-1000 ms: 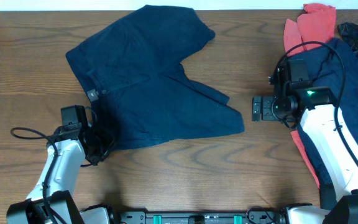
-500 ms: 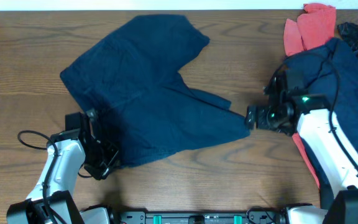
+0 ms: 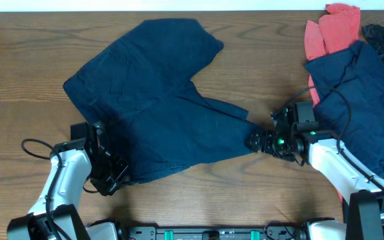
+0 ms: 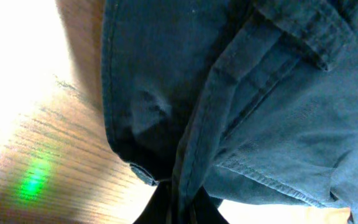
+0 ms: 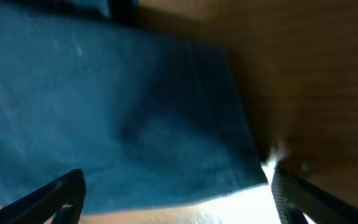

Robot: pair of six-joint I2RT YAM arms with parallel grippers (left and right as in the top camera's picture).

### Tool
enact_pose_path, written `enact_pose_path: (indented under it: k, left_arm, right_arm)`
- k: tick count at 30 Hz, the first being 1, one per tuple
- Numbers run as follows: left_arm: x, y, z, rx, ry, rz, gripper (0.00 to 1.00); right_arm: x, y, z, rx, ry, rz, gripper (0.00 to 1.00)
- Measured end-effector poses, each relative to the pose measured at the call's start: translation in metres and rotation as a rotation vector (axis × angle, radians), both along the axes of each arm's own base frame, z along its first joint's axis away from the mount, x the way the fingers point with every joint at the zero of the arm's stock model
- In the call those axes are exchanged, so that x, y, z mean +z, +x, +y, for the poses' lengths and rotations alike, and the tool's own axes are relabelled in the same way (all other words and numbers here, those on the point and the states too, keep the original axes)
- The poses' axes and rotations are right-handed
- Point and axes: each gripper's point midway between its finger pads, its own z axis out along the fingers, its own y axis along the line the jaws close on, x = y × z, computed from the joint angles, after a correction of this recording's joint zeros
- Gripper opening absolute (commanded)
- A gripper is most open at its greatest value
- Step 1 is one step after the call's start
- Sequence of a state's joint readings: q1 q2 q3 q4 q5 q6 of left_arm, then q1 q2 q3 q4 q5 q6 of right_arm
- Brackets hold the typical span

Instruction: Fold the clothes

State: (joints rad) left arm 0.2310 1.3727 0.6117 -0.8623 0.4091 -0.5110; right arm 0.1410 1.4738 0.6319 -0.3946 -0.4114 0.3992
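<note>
The navy shorts (image 3: 159,100) will be grabbed next by the hem corner of the near leg (image 3: 252,148) with my right gripper. Then that leg can be folded over the other.
The dark navy shorts (image 3: 159,100) lie spread on the wooden table, waistband at the left, one leg at the top, the other pointing right. My left gripper (image 3: 107,175) is shut on the waistband corner; the left wrist view shows the cloth (image 4: 241,106) pinched between its jaws (image 4: 182,205). My right gripper (image 3: 253,141) is open at the tip of the right leg; in the right wrist view its fingers (image 5: 67,193) straddle the navy leg hem (image 5: 135,118). More navy and coral-red clothes (image 3: 352,80) lie piled at the right.
The pile of garments at the right includes a coral-red piece (image 3: 329,30) at the top right and a navy one under my right arm. Bare wooden table (image 3: 199,193) lies in front of the shorts and at the far left.
My right gripper has moved left and down to the tip of the shorts' right leg. My left gripper, holding the waistband corner, has shifted down slightly, dragging the cloth with it.
</note>
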Motion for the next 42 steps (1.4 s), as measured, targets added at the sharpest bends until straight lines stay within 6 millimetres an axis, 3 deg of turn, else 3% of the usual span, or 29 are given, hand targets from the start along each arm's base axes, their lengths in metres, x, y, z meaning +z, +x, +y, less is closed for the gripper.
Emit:
enact_pose_path:
  k: [4,6,7,8,9,10,15,19,21,26,29,38,42]
  left_arm:
    - [0.000,-0.003,-0.001,-0.018,-0.004,0.005,0.06]
    - [0.000,-0.003,-0.001,-0.021,-0.004,0.006,0.06]
    - [0.000,-0.003,-0.001,-0.021,-0.004,0.006,0.06]
    - [0.000,-0.003,-0.001,-0.021,-0.004,0.006,0.06]
    - [0.000,-0.003,-0.001,-0.022,-0.004,0.006,0.06]
    - [0.001,-0.004,-0.001,-0.022,-0.004,0.007,0.06]
    - [0.002,-0.010,-0.002,-0.052,-0.014,0.022,0.06]
    - [0.013,-0.025,-0.007,-0.107,-0.043,0.071,0.06]
    - [0.021,-0.027,-0.010,-0.129,-0.060,0.058,0.06]
    - [0.047,-0.013,-0.027,-0.191,-0.106,-0.125,0.06]
    - [0.065,-0.009,-0.038,-0.241,-0.115,-0.238,0.06]
    - [0.105,-0.018,-0.067,-0.376,-0.147,-0.493,0.06]
    - [0.126,0.002,-0.070,-0.390,-0.125,-0.672,0.06]
  right_arm:
    - [0.000,0.006,0.004,-0.030,0.030,-0.023,0.83]
    - [-0.001,0.007,0.007,-0.035,0.040,-0.023,0.73]
    - [-0.002,0.008,0.009,-0.034,0.044,-0.023,0.64]
    - [-0.004,0.008,0.010,-0.033,0.045,-0.020,0.44]
    - [-0.006,0.008,0.011,-0.037,0.045,-0.012,0.17]
    - [-0.008,0.006,0.011,-0.045,0.044,0.003,0.01]
    - [-0.017,0.001,0.005,-0.077,0.029,0.041,0.01]
    - [-0.004,0.013,-0.012,-0.126,0.003,0.018,0.01]
    - [0.017,0.026,-0.022,-0.146,-0.007,-0.015,0.01]
    - [0.103,0.070,-0.032,-0.127,-0.011,-0.186,0.01]
    - [0.146,0.080,-0.039,-0.113,-0.048,-0.236,0.01]
    - [0.195,0.099,-0.049,-0.080,-0.117,-0.361,0.01]
    - [0.225,0.124,-0.046,-0.039,-0.129,-0.524,0.01]
